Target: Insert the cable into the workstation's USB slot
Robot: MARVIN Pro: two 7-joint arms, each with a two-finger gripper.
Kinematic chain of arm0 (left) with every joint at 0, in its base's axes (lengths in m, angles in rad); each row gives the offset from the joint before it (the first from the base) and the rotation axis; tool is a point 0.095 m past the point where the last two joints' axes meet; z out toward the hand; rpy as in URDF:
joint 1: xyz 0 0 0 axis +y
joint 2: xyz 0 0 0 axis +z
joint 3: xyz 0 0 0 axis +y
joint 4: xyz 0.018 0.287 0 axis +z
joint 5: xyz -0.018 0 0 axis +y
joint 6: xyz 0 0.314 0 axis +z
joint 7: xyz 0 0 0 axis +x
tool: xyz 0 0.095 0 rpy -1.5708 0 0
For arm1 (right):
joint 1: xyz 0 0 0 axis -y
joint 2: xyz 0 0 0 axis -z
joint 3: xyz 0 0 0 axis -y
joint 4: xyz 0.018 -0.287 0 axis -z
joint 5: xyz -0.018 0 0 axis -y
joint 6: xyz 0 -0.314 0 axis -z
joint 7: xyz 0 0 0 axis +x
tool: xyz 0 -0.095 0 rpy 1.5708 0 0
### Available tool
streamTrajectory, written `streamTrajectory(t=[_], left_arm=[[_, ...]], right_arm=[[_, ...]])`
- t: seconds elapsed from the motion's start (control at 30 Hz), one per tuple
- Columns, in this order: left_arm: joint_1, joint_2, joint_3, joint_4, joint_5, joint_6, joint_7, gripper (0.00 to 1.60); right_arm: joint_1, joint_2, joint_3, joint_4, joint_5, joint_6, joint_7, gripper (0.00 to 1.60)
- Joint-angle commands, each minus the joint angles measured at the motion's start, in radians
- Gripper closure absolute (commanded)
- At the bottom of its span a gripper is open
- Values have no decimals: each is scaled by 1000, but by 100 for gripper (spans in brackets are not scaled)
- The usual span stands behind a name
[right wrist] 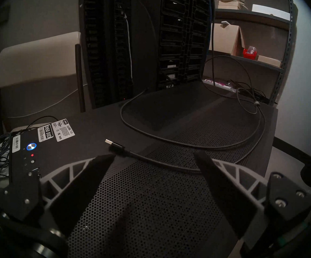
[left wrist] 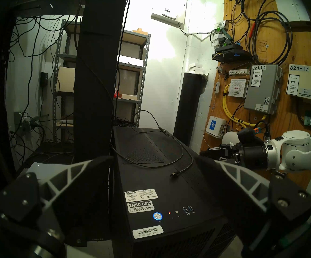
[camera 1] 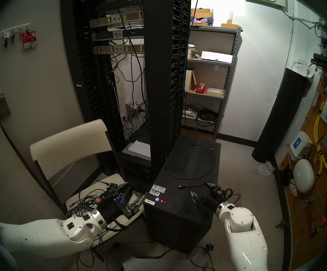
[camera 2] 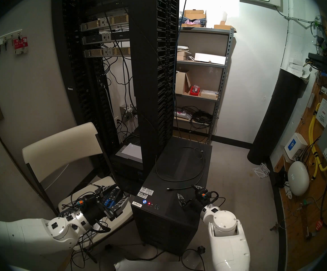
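Observation:
The cord behind the cable's plug lies slack in loops. My right gripper should next grab the cable by its stiff black plug [camera 1: 182,186].
The black workstation [camera 1: 178,215] stands in the middle, with a blue-lit button [left wrist: 157,216], a red LED and two USB slots [left wrist: 188,208] at its top front edge. The dark grey cord [camera 1: 194,177] lies looped on its top. Its USB plug [right wrist: 113,144] rests free, metal tip toward the stickers. My right gripper [camera 1: 201,189] is open and empty, low over the top, fingers just short of the cord, which runs across ahead of their tips [camera 1: 181,186]. My left gripper [camera 1: 134,191] is open and empty, left of the workstation, above the chair seat.
The tall black server rack [camera 1: 164,69] stands right behind the workstation. A folding chair [camera 1: 70,143] at the left holds a heap of cords [camera 1: 80,204]. A metal shelf [camera 1: 207,79] and a black cylinder [camera 1: 282,116] stand at the back right.

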Motion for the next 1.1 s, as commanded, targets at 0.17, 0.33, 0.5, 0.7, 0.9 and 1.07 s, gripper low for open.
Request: streamTrajectory(t=[0.17, 0.33, 0.5, 0.7, 0.9, 1.07], left_arm=[[-5, -1, -4, -6, 0, -4, 2, 0], [-5, -1, -4, -6, 0, -4, 1, 0], [-6, -1, -4, -6, 0, -4, 1, 0], [-6, -1, -3, -6, 0, -4, 1, 0], [-6, -1, -3, -6, 0, -4, 2, 0], [-6, -1, -3, -6, 0, -4, 2, 0]], right_arm=[[129, 83, -26, 56, -6, 65, 128, 0], [173, 111, -58, 96, -35, 59, 155, 0], [221, 123, -86, 141, -66, 51, 167, 0], [270, 129, -107, 194, -95, 23, 179, 0], [306, 127, -122, 244, -109, 1, 188, 0], [344, 116, -139, 309, -121, -30, 189, 0]])
